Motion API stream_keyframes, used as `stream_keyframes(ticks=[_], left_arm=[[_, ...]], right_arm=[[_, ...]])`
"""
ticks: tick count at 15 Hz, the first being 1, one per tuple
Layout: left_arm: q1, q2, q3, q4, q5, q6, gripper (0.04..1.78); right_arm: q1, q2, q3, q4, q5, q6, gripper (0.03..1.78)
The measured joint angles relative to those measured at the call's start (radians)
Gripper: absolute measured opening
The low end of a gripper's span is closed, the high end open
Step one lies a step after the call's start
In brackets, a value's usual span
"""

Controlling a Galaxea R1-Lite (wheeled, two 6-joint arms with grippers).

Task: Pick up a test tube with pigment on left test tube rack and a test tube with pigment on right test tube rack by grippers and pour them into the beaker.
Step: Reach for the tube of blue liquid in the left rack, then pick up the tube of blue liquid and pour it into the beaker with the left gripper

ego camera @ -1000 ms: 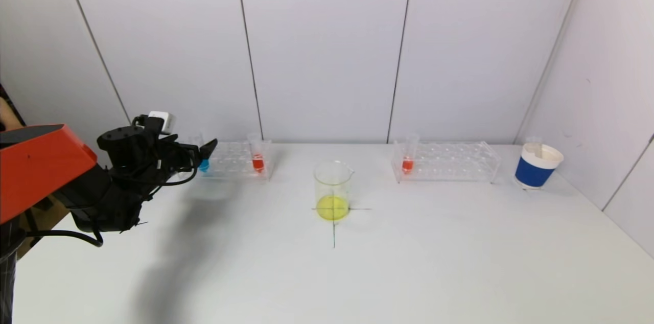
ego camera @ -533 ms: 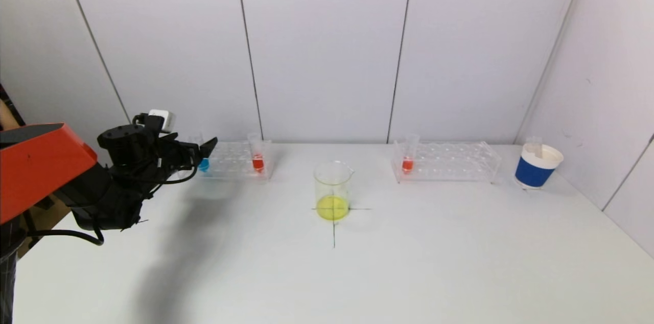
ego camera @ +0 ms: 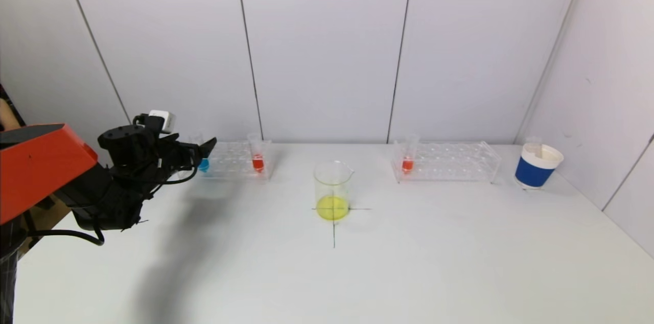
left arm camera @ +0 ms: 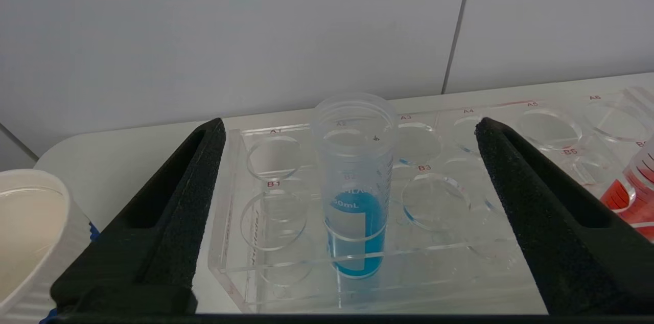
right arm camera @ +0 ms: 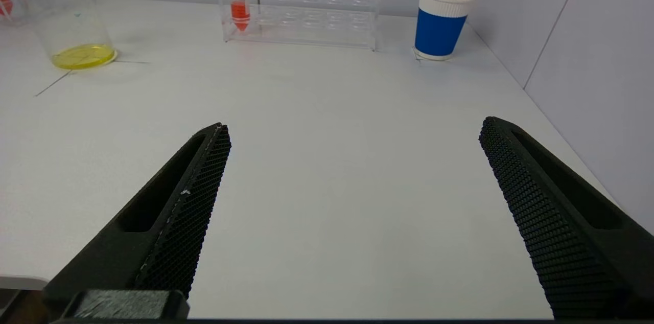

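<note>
The left gripper needs to grab the blue tube next by its bare upper part (ego camera: 196, 139), because the rack's slot surrounds the tube lower down.
The left rack (ego camera: 232, 160) holds a tube with blue pigment (ego camera: 203, 164) and a tube with red pigment (ego camera: 257, 159). My left gripper (ego camera: 200, 153) is open just in front of the blue tube (left arm camera: 355, 186), which stands upright in the rack (left arm camera: 286, 273) between the two fingers (left arm camera: 168, 211), untouched. The right rack (ego camera: 449, 160) holds one tube with red pigment (ego camera: 407, 160), which also shows in the right wrist view (right arm camera: 239, 7). The beaker (ego camera: 332, 191) with yellow liquid stands at the table's middle. My right gripper (right arm camera: 352, 130) is open and empty, out of the head view.
A blue and white paper cup (ego camera: 536, 166) with an empty tube stands at the far right near the side wall. Another white cup (left arm camera: 28, 232) stands beside the left rack. A black cross mark (ego camera: 334, 227) lies under the beaker.
My left gripper has stayed still in front of the blue tube in the left rack. Nothing else has moved.
</note>
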Motion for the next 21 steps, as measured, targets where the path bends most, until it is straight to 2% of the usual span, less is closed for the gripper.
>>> stream_keyframes(ticks=[3, 7, 8, 9, 21], left_arm=[[0.000, 0.006, -0.007, 0.000, 0.000, 0.000, 1.38], [0.000, 0.010, -0.011, 0.000, 0.001, 0.000, 0.67], [0.000, 0.010, -0.012, 0.000, 0.001, 0.000, 0.52], [0.000, 0.010, -0.012, 0.000, 0.000, 0.000, 0.46], [0.000, 0.013, -0.013, 0.000, 0.001, 0.000, 0.43]], right_arm=[[0.000, 0.000, 0.000, 0.000, 0.000, 0.000, 1.77], [0.000, 0.000, 0.000, 0.000, 0.000, 0.001, 1.77], [0.000, 0.000, 0.000, 0.000, 0.000, 0.001, 1.77], [0.000, 0.000, 0.000, 0.000, 0.000, 0.000, 1.77], [0.000, 0.000, 0.000, 0.000, 0.000, 0.000, 1.77]])
